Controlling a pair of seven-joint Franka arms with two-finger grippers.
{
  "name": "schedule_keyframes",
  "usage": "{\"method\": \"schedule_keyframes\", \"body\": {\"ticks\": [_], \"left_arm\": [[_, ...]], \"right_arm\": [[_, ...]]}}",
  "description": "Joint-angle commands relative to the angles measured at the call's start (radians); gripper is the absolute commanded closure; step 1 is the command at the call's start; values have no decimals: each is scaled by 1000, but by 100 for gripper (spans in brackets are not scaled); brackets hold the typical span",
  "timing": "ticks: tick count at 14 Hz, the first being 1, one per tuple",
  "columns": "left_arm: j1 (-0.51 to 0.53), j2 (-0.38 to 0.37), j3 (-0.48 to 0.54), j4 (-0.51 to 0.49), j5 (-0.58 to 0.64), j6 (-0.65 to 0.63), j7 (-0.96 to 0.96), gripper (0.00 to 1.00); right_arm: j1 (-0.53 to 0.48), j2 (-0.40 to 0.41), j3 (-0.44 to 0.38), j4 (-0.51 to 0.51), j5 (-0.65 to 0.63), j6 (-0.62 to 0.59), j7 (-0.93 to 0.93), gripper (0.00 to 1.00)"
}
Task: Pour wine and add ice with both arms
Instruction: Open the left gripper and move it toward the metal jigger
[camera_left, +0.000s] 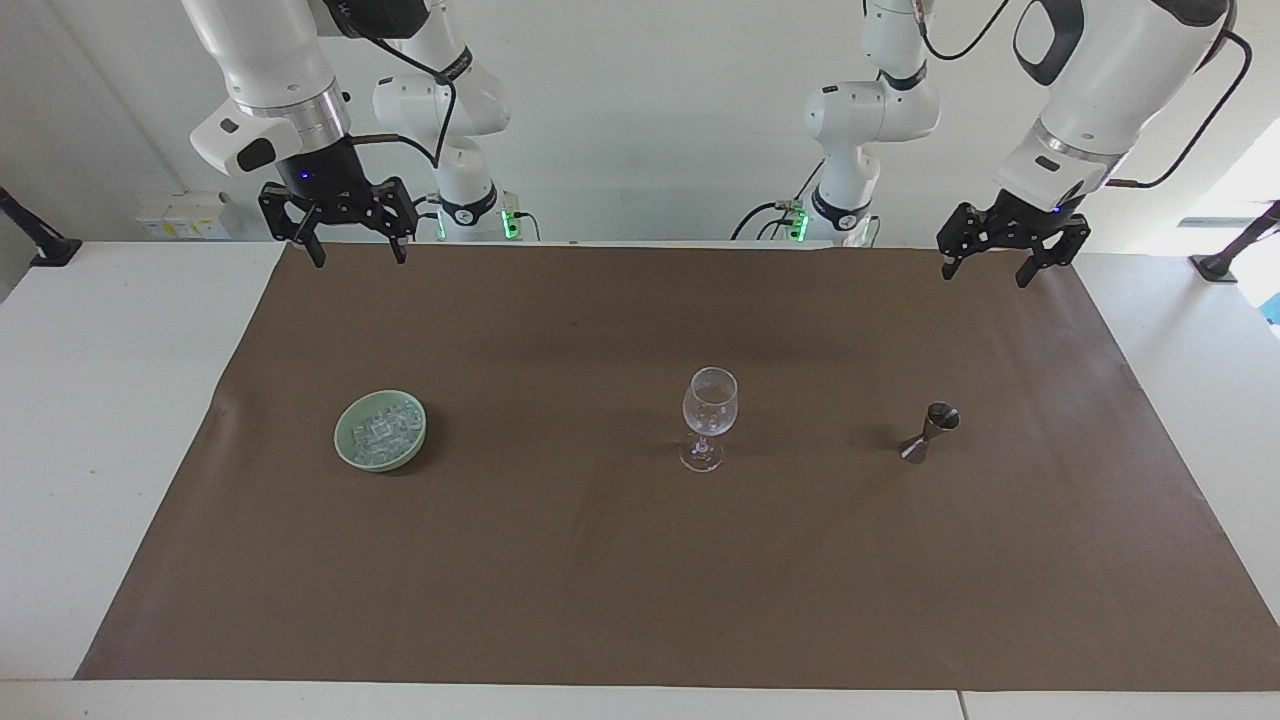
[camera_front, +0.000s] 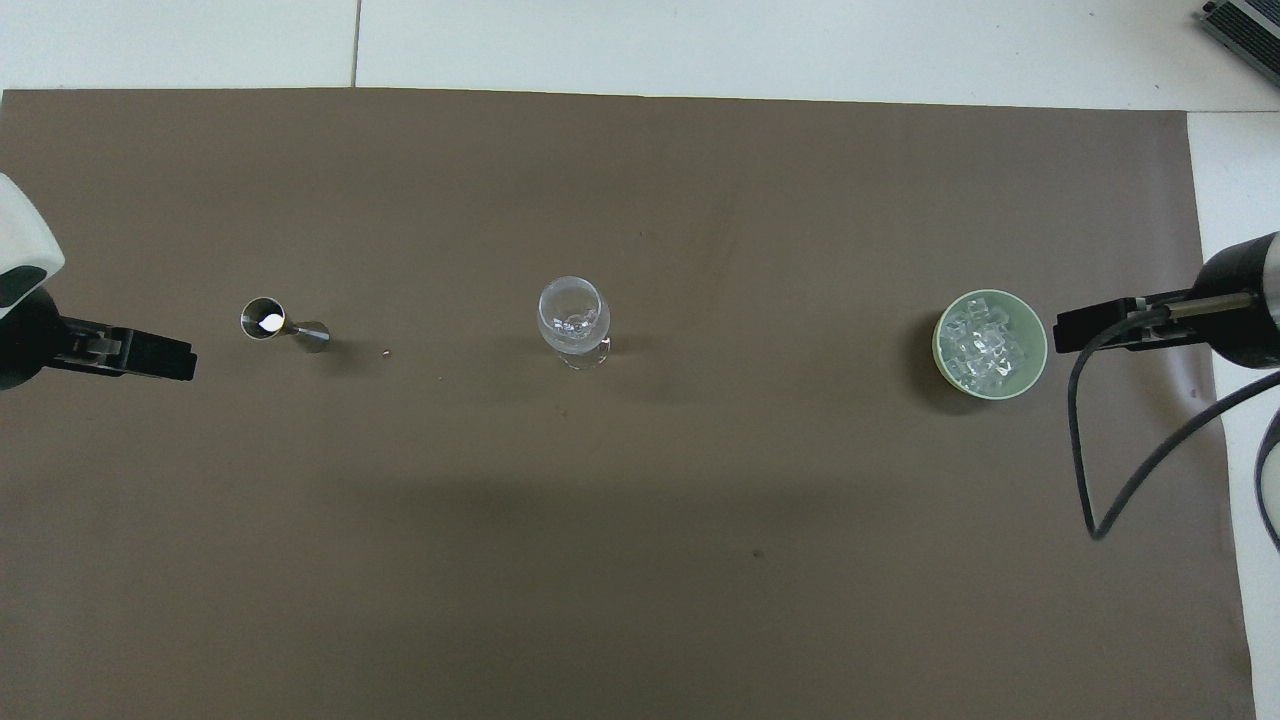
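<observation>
My left gripper grips the jigger by its narrow middle (camera_front: 293, 326) next, to pour with it, since the jigger's cups above and below flare out.
A clear stemmed wine glass (camera_left: 709, 415) (camera_front: 573, 320) stands upright at the middle of the brown mat and looks empty. A small metal jigger (camera_left: 930, 432) (camera_front: 285, 325) stands beside it toward the left arm's end. The ice (camera_left: 383, 428) (camera_front: 985, 345) is a heap of clear cubes in a pale green bowl (camera_left: 375, 463) (camera_front: 938, 345) toward the right arm's end. My left gripper (camera_left: 988, 272) (camera_front: 170, 355) hangs open and empty, high over the mat's edge at its own end. My right gripper (camera_left: 358, 255) (camera_front: 1075, 330) hangs open and empty, high over the mat near the bowl.
The brown mat (camera_left: 600, 580) covers most of the white table (camera_left: 100, 400). The glass, jigger and bowl stand in one row across it. A black cable (camera_front: 1090, 470) loops down from the right arm.
</observation>
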Motion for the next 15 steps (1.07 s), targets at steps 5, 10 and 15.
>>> {"method": "schedule_keyframes", "body": {"ticks": [5,10,15], "left_arm": [[-11,-28,7,-38,14,9,-4,0],[29,-57,13,-86,13,8,-11,0],[31,-86,13,-145,-16,51,-386,0]], "right_arm": [[-9,-12,3,-5,23,-13,-23,0],[-9,-12,3,-6,23,-13,-23,0],[-9,-12,3,-6,23,-13,-22,0]]}}
